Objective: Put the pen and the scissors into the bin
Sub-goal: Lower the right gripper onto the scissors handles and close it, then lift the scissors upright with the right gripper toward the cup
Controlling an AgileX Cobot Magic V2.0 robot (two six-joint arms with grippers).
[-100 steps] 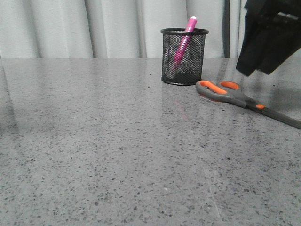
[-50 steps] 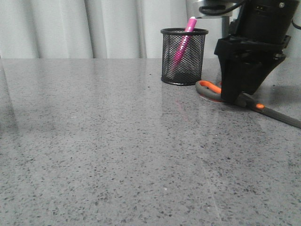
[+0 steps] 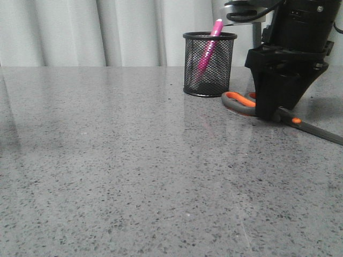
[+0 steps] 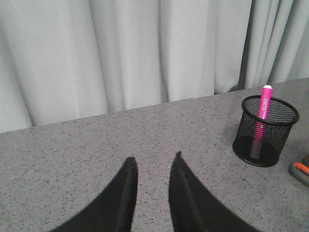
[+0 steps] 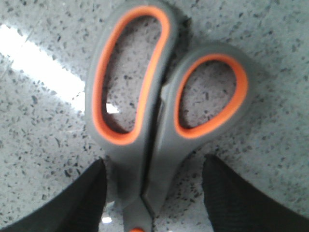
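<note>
I should close my right gripper on the scissors' handles now, because its fingertips reach down on either side of the handles.
The black mesh bin [image 3: 209, 64] stands at the back of the table with the pink pen [image 3: 210, 45] leaning inside it, cap end above the rim. The scissors [image 3: 239, 101] lie flat just right of the bin, blades [image 3: 321, 133] pointing right. My right gripper [image 3: 270, 113] is down at the table over the scissors' neck. In the right wrist view its fingers [image 5: 72, 203] stand open on both sides of the grey-orange scissors handles [image 5: 159, 111], with a gap on one side. My left gripper [image 4: 153, 158] is open and empty, far left of the bin [image 4: 265, 131] and pen [image 4: 263, 108].
Grey speckled table [image 3: 118, 160] runs wide to the left and front. Pale curtains [image 3: 107, 32] hang behind the far edge. The right arm's black body [image 3: 300, 32] stands just right of the bin. A scissors handle tip [image 4: 300, 170] shows in the left wrist view.
My right gripper came down from the upper right onto the scissors and now straddles them. The scissors' handles shifted very slightly. Bin and pen have not moved.
</note>
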